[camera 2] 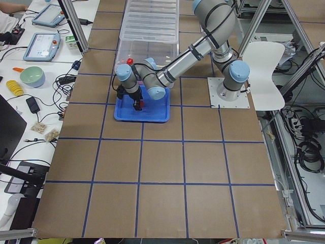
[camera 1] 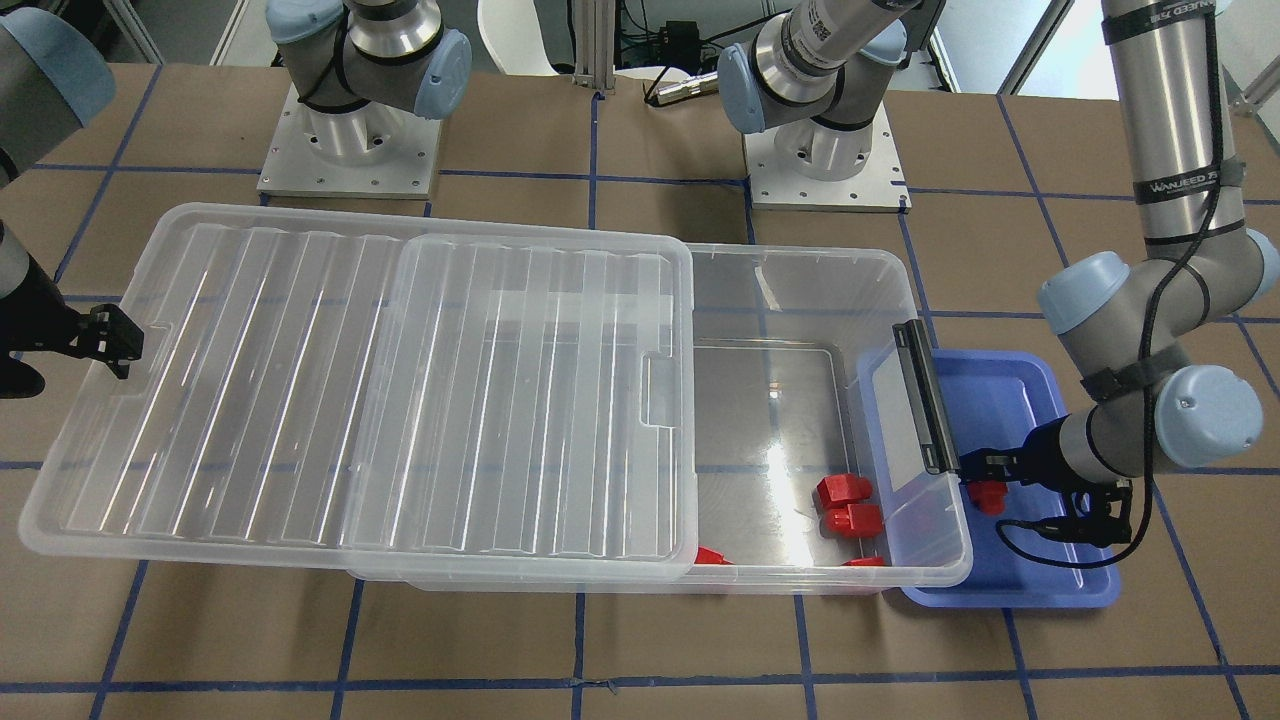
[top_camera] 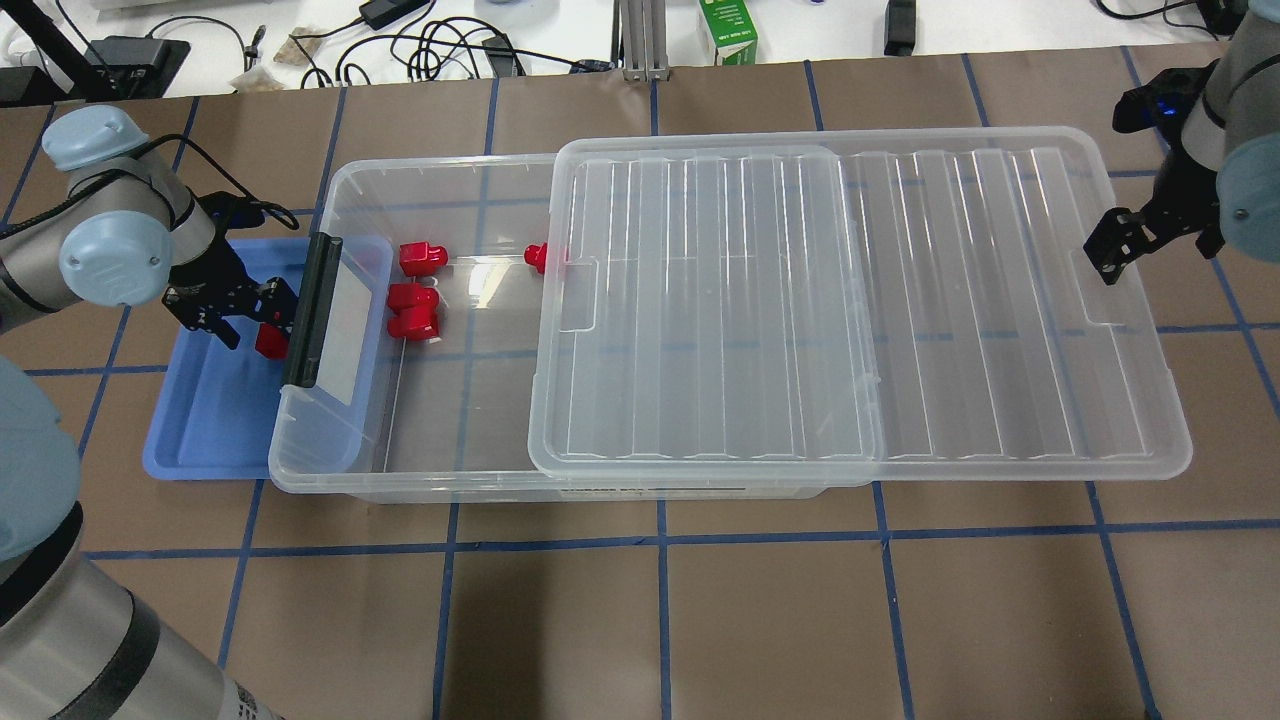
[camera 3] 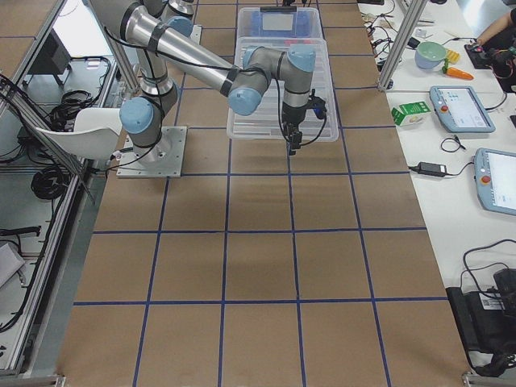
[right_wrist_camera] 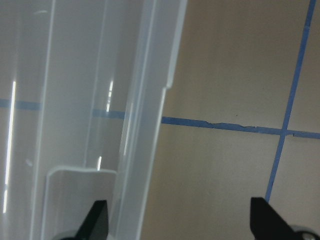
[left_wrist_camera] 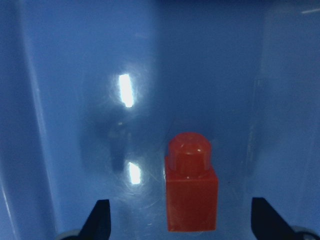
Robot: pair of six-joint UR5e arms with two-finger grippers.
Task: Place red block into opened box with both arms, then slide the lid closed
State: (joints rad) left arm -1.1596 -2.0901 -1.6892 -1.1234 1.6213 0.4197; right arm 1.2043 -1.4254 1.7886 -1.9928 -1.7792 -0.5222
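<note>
The left gripper grabs the red block by its square body [left_wrist_camera: 191,205] next, to place the block into the opened box.
One red block [left_wrist_camera: 192,190] lies on its side on the floor of the blue tray [top_camera: 200,430]. My left gripper [left_wrist_camera: 183,220] is low over it, open, with a finger on each side and not touching; the same red block [top_camera: 270,342] sits just outside the box's black latch bar [top_camera: 308,310]. The clear box [top_camera: 420,485] holds several more red blocks [top_camera: 413,310] near that end. The ridged lid [top_camera: 860,300] lies slid towards my right, leaving the latch end uncovered. My right gripper [top_camera: 1115,245] is open beside the lid's far short end, by its notch [right_wrist_camera: 80,200].
The blue tray [camera 1: 1020,590] is tucked partly under the box's latch end. Both arm bases [camera 1: 345,150] stand behind the box. Cables and a green carton [top_camera: 727,30] lie beyond the table's far edge. Brown tabletop [top_camera: 700,620] stretches in front of the box.
</note>
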